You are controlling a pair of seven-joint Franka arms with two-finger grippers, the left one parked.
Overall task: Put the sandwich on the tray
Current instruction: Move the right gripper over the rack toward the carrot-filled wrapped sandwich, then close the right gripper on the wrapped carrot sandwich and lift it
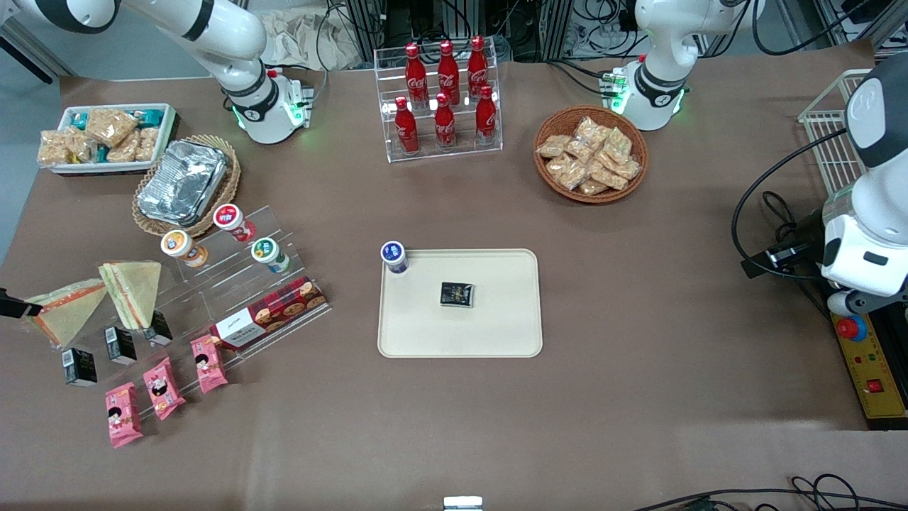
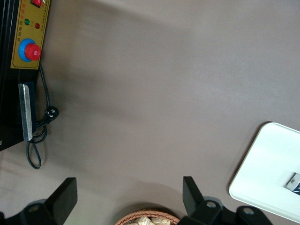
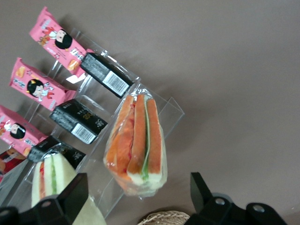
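My gripper should next grab the orange-crusted sandwich by its wrapped bread sides to place it on the cream tray.
The sandwich, clear-wrapped with orange-red filling, stands on edge on a clear acrylic stand. In the front view the sandwich is at the working arm's end of the table. My gripper hovers open above it, a finger on each side, touching nothing. Only a black tip of the gripper shows at the front view's edge, right by the sandwich. The cream tray lies flat mid-table, and a corner of the tray shows in the left wrist view.
A greenish-filled sandwich stands beside the orange one. Black boxes and pink packets sit nearer the front camera. A black packet lies on the tray, a blue-lidded cup at its corner. A foil container rests in a wicker basket.
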